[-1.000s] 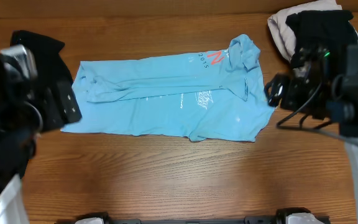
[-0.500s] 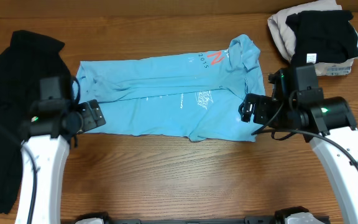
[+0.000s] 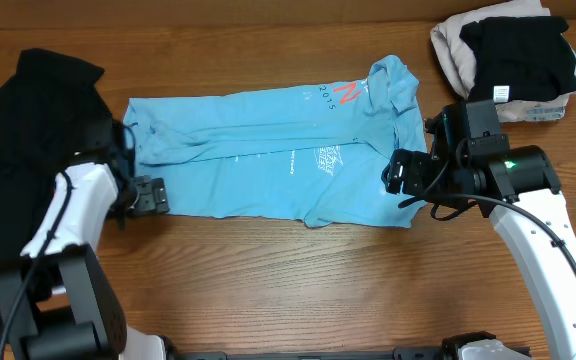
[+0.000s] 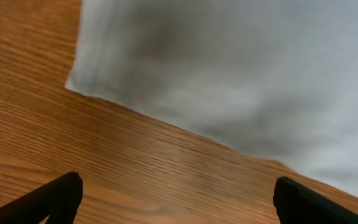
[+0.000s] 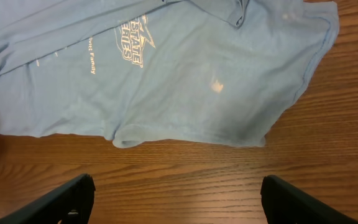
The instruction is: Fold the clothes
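Note:
The T-shirt is to be spread for folding, so the robot's left gripper will next take hold of its near corner beside the black garment.
The light blue T-shirt (image 3: 268,155) lies spread sideways on the wooden table, with white lettering and a red-orange letter near its right end. My left gripper (image 3: 146,196) is open and empty at the shirt's lower left corner; the left wrist view shows that corner (image 4: 229,68) just beyond the fingers (image 4: 176,199). My right gripper (image 3: 400,172) is open and empty over the shirt's lower right corner. The right wrist view shows the shirt's hem (image 5: 185,93) ahead of the open fingers (image 5: 179,199).
A large black garment (image 3: 8,170) lies at the left, partly under the left arm. A folded stack of beige (image 3: 456,50) and black clothes (image 3: 523,50) sits at the back right. Bare wooden table (image 3: 288,280) stretches along the front.
Both arms have swung in from the sides toward the shirt. The left gripper came down to the lower left corner and the right gripper settled over the lower right corner.

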Tool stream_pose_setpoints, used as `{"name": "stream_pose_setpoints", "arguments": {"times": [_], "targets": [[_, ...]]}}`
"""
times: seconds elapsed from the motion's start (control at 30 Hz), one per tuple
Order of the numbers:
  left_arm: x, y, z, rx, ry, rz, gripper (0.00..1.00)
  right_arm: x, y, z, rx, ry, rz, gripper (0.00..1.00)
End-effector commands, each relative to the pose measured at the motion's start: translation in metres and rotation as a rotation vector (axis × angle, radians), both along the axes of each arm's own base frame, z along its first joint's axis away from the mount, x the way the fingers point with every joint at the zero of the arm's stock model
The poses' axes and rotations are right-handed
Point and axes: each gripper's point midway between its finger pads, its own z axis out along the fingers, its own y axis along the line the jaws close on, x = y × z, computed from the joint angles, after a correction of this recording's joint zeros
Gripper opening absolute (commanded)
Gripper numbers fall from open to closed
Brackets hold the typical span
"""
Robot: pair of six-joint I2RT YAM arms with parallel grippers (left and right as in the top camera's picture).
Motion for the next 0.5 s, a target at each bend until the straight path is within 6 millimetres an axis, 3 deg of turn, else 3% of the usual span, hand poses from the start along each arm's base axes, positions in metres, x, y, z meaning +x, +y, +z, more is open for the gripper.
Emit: {"name": "stream_pose_setpoints", "arguments": {"times": [0.0,0.2,0.47], "targets": [[-0.005,0.012,-0.011,-0.054,0.011,0.037,1.00,-0.001,0.002,-0.001,0.003,0.000,0.012,0.89],[0.002,0.023,-0.016,-0.112,-0.045,0.092,1.00,0.001,0.003,-0.001,0.004,-0.007,0.012,0.87],[0.024,0.028,-0.013,-0.087,-0.134,0.093,0.87,0.001,0.001,-0.001,-0.003,-0.007,0.009,0.85]]}}
